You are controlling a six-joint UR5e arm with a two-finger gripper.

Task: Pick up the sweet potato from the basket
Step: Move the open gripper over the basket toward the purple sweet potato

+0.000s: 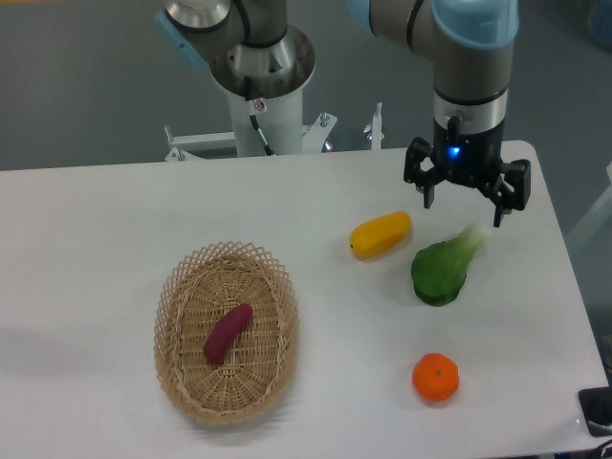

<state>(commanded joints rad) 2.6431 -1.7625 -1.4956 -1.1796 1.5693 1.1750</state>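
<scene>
My gripper is about to grab the sweet potato around its thick middle (229, 334), and it will then lift the sweet potato out of the wicker basket.
The sweet potato (228, 333), a small magenta-purple tuber, lies slantwise inside the oval wicker basket (175, 296) at the lower left of the white table. My gripper (466, 204) is open and empty, hanging above the table at the right rear, far from the basket, high above the green vegetable.
A yellow-orange oblong vegetable (380, 234) lies right of the basket. A green leafy vegetable (444, 268) lies under the gripper. An orange (435, 377) sits at the front right. The robot base (263, 67) stands behind the table. A dark object (598, 411) sits at the right edge.
</scene>
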